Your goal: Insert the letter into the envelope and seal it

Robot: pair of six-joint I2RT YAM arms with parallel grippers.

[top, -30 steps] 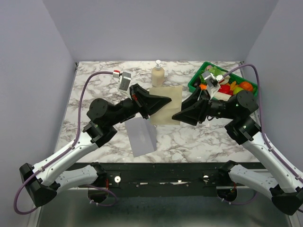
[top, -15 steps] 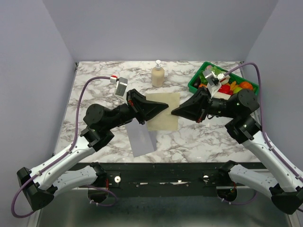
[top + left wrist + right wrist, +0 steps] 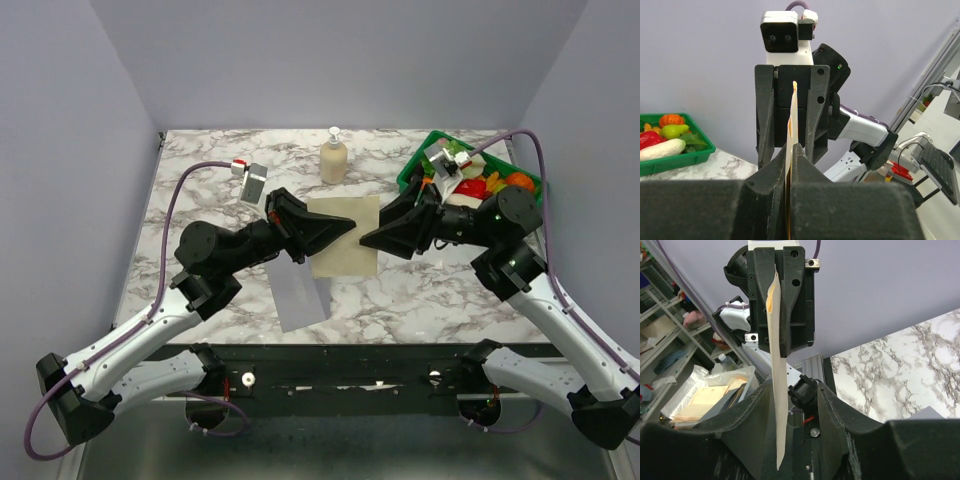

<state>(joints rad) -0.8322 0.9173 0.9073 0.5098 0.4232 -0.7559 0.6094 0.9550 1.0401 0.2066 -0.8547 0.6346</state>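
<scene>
The robot's right gripper should close, as the letter hangs with its free edge [image 3: 374,233] between both spread fingers. Closing now would hold the letter.
The cream letter [image 3: 345,240] is held on edge above the table's middle. My left gripper [image 3: 350,228] is shut on the letter's left edge; in the left wrist view the sheet [image 3: 792,112] stands edge-on, pinched between my fingers [image 3: 791,146]. My right gripper [image 3: 366,240] faces it from the right, open. In the right wrist view the letter's edge [image 3: 778,390] hangs between the spread jaws [image 3: 792,392], close to the left finger [image 3: 757,402]. The grey envelope [image 3: 298,290] lies flat on the marble, near-left of the letter; its corner shows in the right wrist view [image 3: 927,415].
A soap pump bottle [image 3: 333,157] stands at the back centre. A green tray [image 3: 415,172] of toy vegetables sits at the back right, just behind my right arm, and shows in the left wrist view [image 3: 677,155]. Walls close in both sides.
My left gripper has drawn the letter nearer and a little left, off the spot by the bottle. My right gripper has moved left until its open jaws straddle the letter's edge.
</scene>
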